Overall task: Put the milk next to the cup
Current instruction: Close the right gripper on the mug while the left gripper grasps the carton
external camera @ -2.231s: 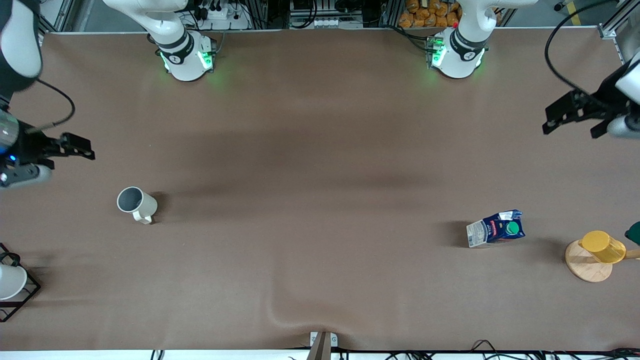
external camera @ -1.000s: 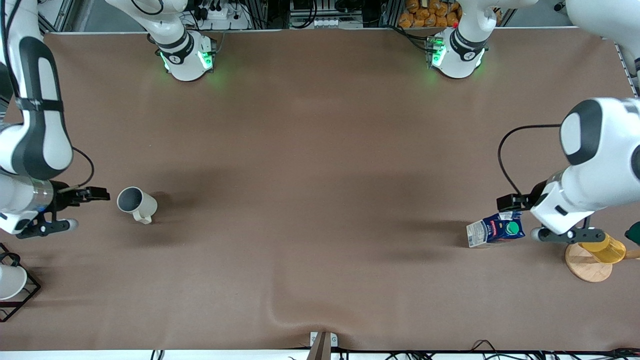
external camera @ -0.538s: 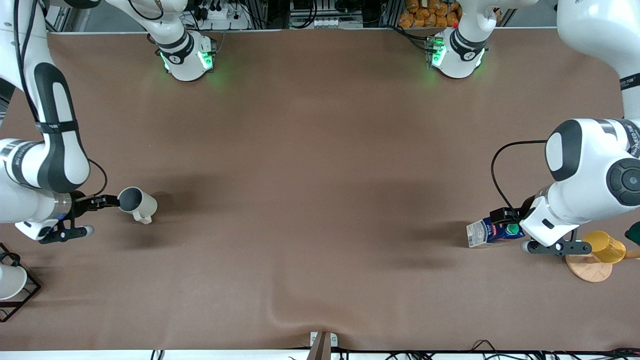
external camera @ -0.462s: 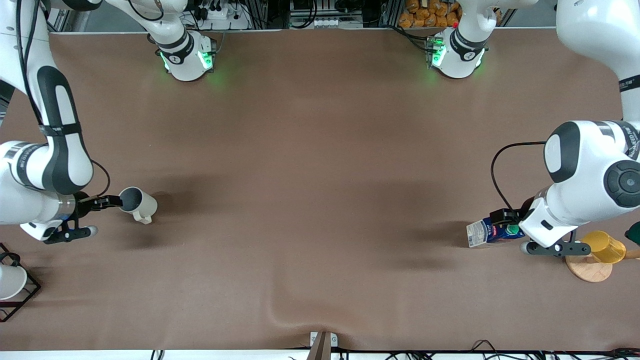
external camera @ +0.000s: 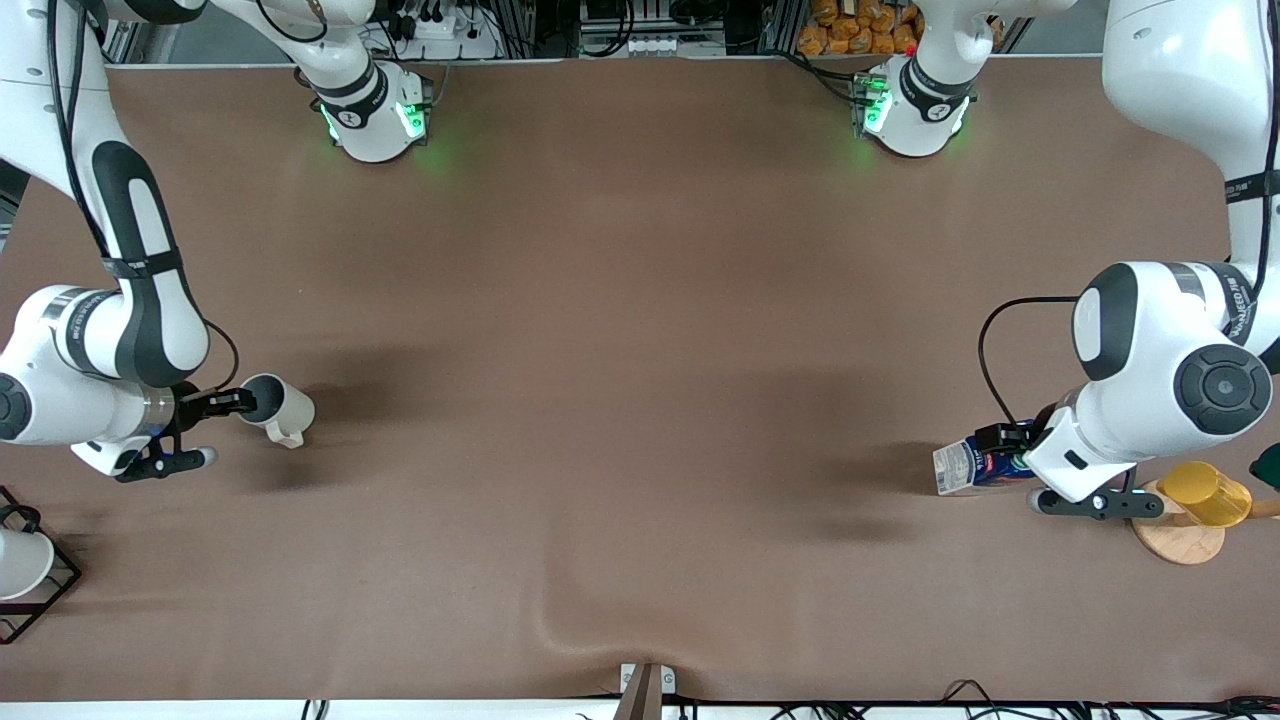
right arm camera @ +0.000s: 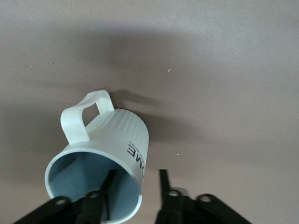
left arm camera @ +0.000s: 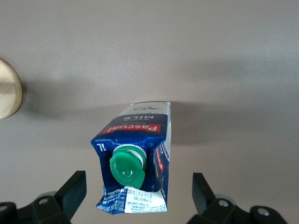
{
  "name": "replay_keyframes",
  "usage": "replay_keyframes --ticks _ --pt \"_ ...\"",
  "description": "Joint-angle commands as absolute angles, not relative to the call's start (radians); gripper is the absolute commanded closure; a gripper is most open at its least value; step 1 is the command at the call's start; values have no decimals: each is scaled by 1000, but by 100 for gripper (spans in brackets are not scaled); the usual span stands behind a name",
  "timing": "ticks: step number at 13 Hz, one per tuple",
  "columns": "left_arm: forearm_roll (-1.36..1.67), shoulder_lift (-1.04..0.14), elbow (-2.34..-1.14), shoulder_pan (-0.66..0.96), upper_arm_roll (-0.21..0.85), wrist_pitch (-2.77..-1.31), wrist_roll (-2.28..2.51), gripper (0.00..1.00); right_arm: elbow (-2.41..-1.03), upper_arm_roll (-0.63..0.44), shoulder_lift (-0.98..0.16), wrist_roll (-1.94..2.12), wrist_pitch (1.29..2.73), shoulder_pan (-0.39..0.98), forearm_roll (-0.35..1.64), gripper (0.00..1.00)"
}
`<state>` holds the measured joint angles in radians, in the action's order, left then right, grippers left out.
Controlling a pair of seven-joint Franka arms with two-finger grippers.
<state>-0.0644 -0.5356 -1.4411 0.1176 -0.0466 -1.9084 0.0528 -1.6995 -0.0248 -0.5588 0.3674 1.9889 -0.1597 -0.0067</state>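
The milk carton needs to be set beside the cup [external camera: 286, 412], so my left gripper should next grab the carton by its end with the green cap [external camera: 1015, 466].
The milk [external camera: 962, 468] is a dark-blue carton standing upright toward the left arm's end of the table. In the left wrist view its green cap [left arm camera: 127, 166] faces up. My left gripper [external camera: 1005, 450] is low over the carton's cap end. It is open, with its fingers [left arm camera: 70, 196] wide apart on either side of the carton [left arm camera: 140, 140], not touching it. The cream-white cup [external camera: 282, 408] is toward the right arm's end. My right gripper [external camera: 235, 403] is closing at the cup's rim [right arm camera: 140, 186]. One finger [right arm camera: 106, 185] is inside the grey mouth and the other is outside the wall.
A yellow cup [external camera: 1205, 492] hangs on a wooden mug stand with a round base beside the milk, close to my left hand. The base's edge shows in the left wrist view [left arm camera: 7, 95]. A white cup in a black wire frame [external camera: 20, 570] stands at the right arm's end.
Both arms have swung in from the table's ends and come down. The left gripper now straddles the milk's cap end. The right gripper has reached the cup's rim.
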Motion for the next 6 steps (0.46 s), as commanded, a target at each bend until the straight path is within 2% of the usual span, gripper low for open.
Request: replay_keyframes --ticks 1,4,6 --pt "-87 -563 -1425 114 -48 -1917 41 0 -1710 -17 -549 377 1996 -163 -3 100" --pt "-84 -571 -1425 103 -48 -1919 40 0 -1703 -15 -534 359 1971 -135 0 100" --pt "-84 -574 -1425 97 -48 -1937 38 0 -1645 -15 -531 332 1883 -118 44 100"
